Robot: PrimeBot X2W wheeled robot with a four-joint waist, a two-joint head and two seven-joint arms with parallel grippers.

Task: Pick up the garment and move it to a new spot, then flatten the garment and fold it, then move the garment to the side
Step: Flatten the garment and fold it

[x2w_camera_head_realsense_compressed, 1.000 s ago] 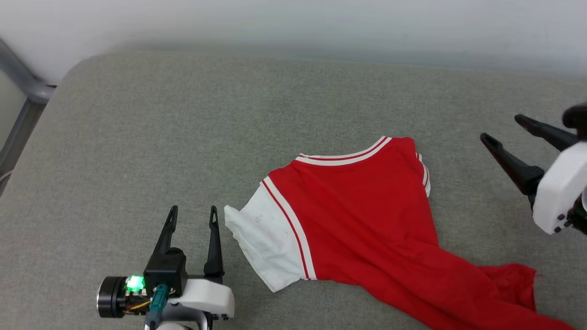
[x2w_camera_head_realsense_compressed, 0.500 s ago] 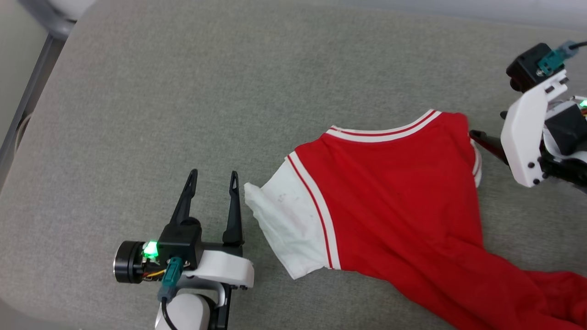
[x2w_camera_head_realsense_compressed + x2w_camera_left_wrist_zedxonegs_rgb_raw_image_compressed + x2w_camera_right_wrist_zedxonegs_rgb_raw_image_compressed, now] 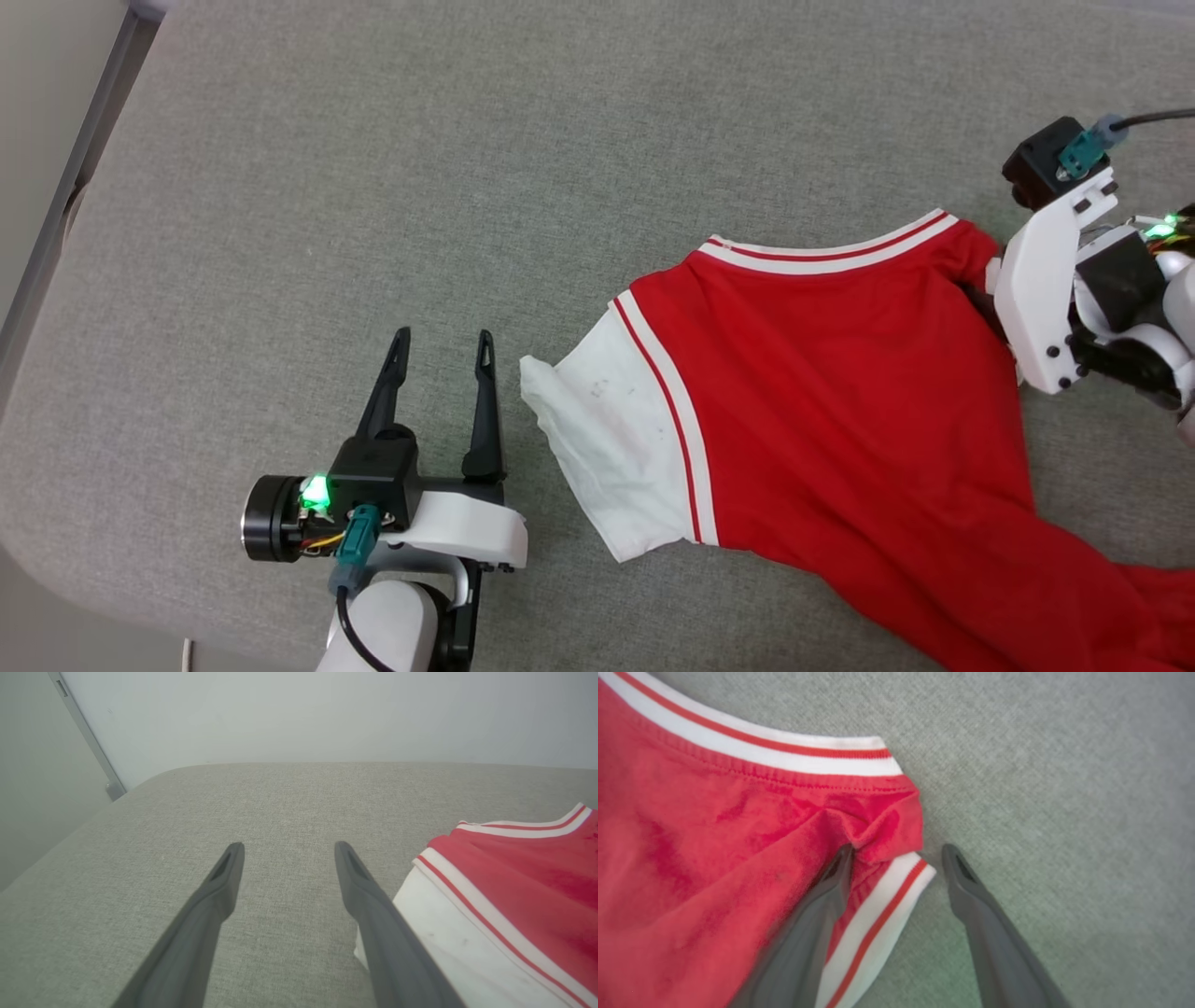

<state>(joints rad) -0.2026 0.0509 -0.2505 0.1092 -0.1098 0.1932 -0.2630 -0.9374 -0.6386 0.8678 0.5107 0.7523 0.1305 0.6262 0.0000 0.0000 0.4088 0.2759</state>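
My left gripper should grab the white sleeve by its hem corner next. The corner curls up from the cushion, while the red body lies flat.
The garment, a red jersey with white sleeves and striped trim, lies crumpled on the grey cushion, print hidden. Its white sleeve points toward my left gripper, which stands open on bare cushion just left of it, with nothing between its fingers. My right gripper is open at the shirt's right shoulder: one finger presses on the red cloth, the other rests on the cushion beside the striped sleeve trim. In the head view the right wrist covers that corner.
The cushion's rounded left edge drops off near the left arm. A grey metal frame bar runs along the upper left. A pale wall rises behind the cushion. Bare cushion stretches across the upper left.
The head camera has tilted down, shifting the whole picture. My right gripper has come down from right of the shirt onto its right shoulder corner. The left gripper has held its place.
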